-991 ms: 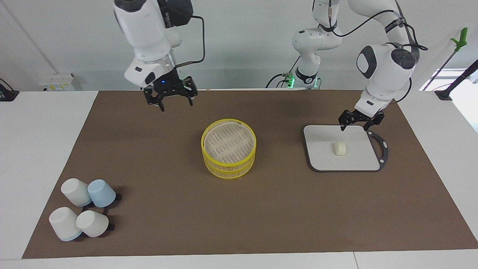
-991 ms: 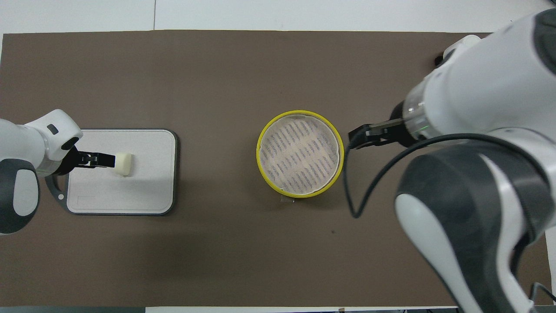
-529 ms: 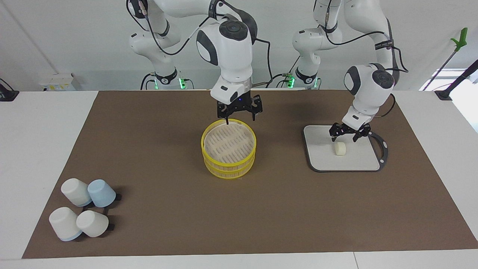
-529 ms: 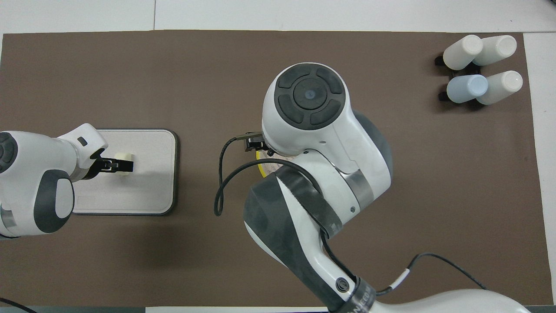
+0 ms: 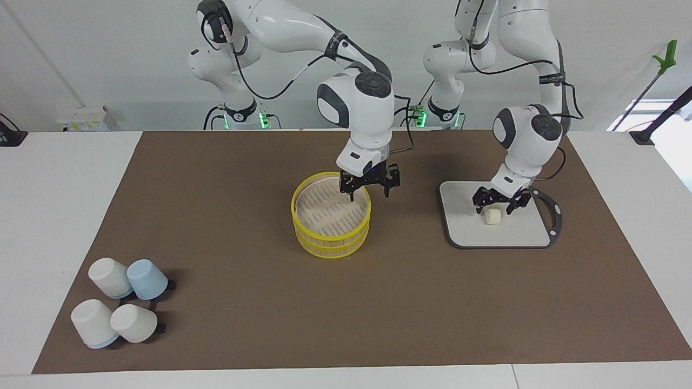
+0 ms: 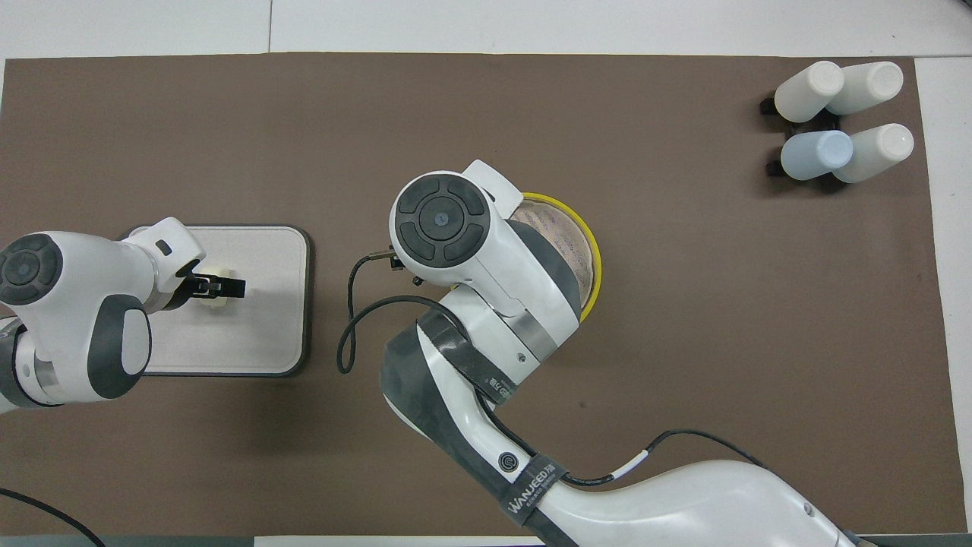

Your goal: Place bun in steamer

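Note:
My left gripper's fingers reach down around the bun, low over the grey board, so closing now would catch it. My left gripper will close.
The bun is a small cream lump lying on the grey board. My left gripper is low over it, open, with a finger on either side. From overhead the left gripper covers most of the bun. The steamer, a yellow-rimmed two-tier basket, stands mid-table with nothing on its slatted floor. My right gripper hangs open at the steamer's rim on the side toward the left arm's end, one finger inside the rim and one outside. In the overhead view the right arm hides that gripper and much of the steamer.
Several white and blue cups lie in a cluster toward the right arm's end, farther from the robots than the steamer; they also show from overhead. The board has a black handle. A brown mat covers the table.
The right arm has swung from its own side of the steamer to the opposite rim and lowered. The left gripper has come almost straight down onto the bun.

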Tool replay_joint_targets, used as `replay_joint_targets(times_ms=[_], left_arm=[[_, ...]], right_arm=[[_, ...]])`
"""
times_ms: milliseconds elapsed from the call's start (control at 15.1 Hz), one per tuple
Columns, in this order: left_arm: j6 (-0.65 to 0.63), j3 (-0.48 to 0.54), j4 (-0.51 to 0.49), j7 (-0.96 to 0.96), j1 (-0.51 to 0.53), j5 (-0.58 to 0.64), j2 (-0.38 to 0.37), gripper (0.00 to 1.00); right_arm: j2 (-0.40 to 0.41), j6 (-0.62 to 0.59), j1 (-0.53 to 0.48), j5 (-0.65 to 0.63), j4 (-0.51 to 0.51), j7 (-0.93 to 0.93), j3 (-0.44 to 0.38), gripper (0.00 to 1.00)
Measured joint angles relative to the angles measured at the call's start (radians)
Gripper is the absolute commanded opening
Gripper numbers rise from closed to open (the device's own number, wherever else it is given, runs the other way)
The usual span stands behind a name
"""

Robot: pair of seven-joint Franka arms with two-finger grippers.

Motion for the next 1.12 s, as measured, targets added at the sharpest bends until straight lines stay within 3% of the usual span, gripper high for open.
replay_joint_targets(times_ms=[264, 396, 727, 991, 1123], left_arm=[[0.0, 0.0, -0.003, 0.005, 0.0, 0.0, 0.002, 0.42], [0.0, 0.0, -0.003, 0.006, 0.0, 0.0, 0.002, 0.29], [0.0, 0.0, -0.003, 0.007, 0.0, 0.0, 0.002, 0.27], [-0.005, 0.0, 0.012, 0.007, 0.0, 0.0, 0.002, 0.26], [-0.04, -0.001, 0.048, 0.006, -0.001, 0.0, 0.002, 0.19]], right_arm=[[-0.015, 0.081, 0.004, 0.0, -0.083, 0.0, 0.001, 0.74], [-0.024, 0.092, 0.006, 0.0, -0.1, 0.0, 0.001, 0.71], [-0.043, 0.128, 0.018, 0.001, -0.15, 0.0, 0.002, 0.58], [-0.053, 0.129, 0.024, 0.001, -0.164, 0.0, 0.001, 0.27], [-0.055, 0.129, 0.024, 0.001, -0.167, 0.0, 0.001, 0.2]])
